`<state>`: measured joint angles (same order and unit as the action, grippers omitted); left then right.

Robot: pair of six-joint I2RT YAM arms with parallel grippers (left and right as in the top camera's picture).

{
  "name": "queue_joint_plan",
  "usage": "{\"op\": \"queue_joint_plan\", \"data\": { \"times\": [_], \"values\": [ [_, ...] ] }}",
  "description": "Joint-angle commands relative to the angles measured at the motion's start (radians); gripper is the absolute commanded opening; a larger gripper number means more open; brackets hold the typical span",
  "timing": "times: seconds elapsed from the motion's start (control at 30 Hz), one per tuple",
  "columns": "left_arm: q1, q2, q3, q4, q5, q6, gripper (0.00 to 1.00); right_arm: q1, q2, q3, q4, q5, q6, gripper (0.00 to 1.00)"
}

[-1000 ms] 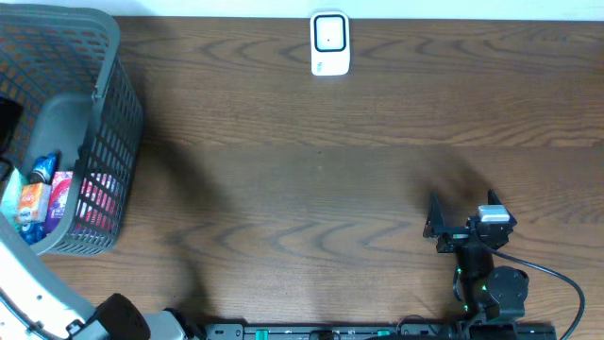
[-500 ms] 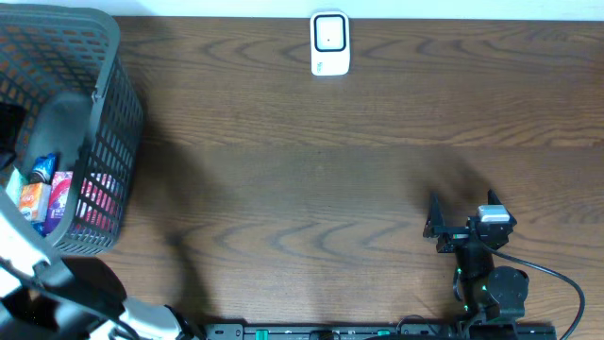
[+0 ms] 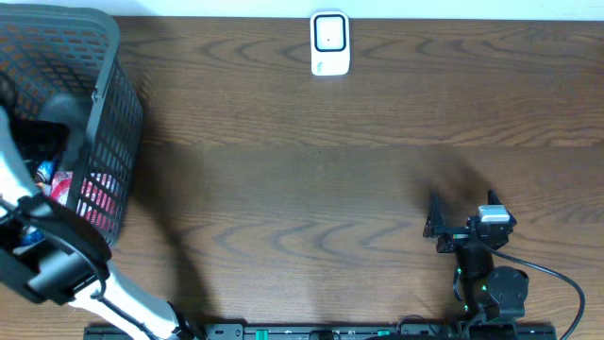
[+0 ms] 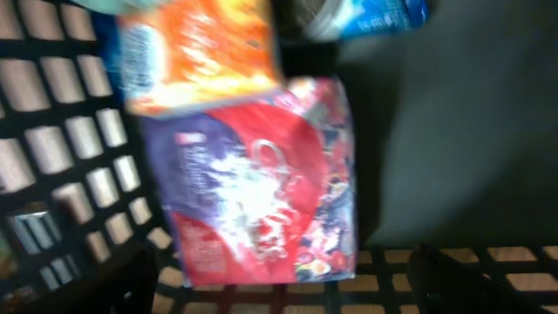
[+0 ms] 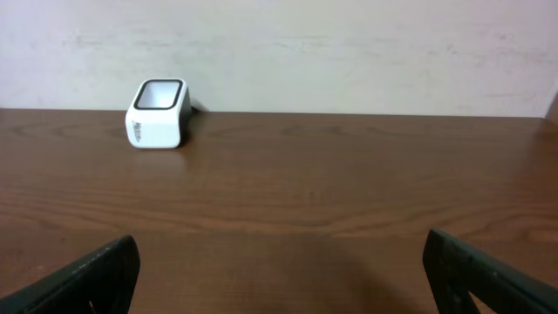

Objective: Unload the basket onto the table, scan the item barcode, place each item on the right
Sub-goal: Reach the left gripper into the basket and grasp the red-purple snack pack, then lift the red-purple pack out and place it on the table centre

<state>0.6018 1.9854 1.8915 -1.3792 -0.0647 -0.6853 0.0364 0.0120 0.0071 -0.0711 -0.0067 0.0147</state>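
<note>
The red and purple packet (image 4: 261, 183) needs to come out for scanning. My left gripper should grab its free edge (image 4: 270, 260) instead of the part where the orange packet overlaps.
The item lot lies in a grey mesh basket (image 3: 106, 104) at the table's left. In the left wrist view a red and purple packet (image 4: 261, 183) fills the middle, an orange packet (image 4: 196, 52) overlaps its top, and a blue item (image 4: 375, 16) shows at the upper edge. My left gripper (image 4: 283, 292) hangs open inside the basket, its dark fingers (image 4: 131, 279) wide on either side of the red packet's lower edge, apart from it. The left arm (image 3: 52, 250) covers the gripper from overhead. The white scanner (image 3: 329, 43) stands at the far edge. My right gripper (image 3: 433, 225) is open and holds nothing.
The basket's solid floor and mesh walls close in around the left fingers. From the right wrist, the scanner (image 5: 158, 114) stands at the far left before a pale wall, with bare wood in between.
My left arm has swung up from the lower left corner into the basket and over the packets. The right arm has not moved.
</note>
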Motion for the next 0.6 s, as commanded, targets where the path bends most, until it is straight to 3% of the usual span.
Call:
{"op": "queue_joint_plan", "data": {
  "times": [0.0, 0.4, 0.43, 0.5, 0.57],
  "values": [
    [-0.042, 0.035, -0.047, 0.026, -0.059, -0.069, 0.91, -0.009, -0.005, -0.002, -0.004, -0.001, 0.011, 0.99],
    [-0.053, 0.048, -0.356, 0.257, -0.09, -0.121, 0.9, -0.009, -0.005, -0.002, -0.004, -0.001, 0.011, 0.99],
    [-0.053, 0.048, -0.382, 0.279, -0.09, -0.121, 0.87, -0.009, -0.005, -0.002, -0.004, -0.001, 0.011, 0.99],
    [-0.053, 0.048, -0.42, 0.302, -0.089, -0.121, 0.52, -0.009, -0.005, -0.002, -0.004, -0.001, 0.011, 0.99],
    [-0.053, 0.048, -0.427, 0.304, -0.087, -0.121, 0.24, -0.009, -0.005, -0.002, -0.004, -0.001, 0.011, 0.99]
  ]
}}
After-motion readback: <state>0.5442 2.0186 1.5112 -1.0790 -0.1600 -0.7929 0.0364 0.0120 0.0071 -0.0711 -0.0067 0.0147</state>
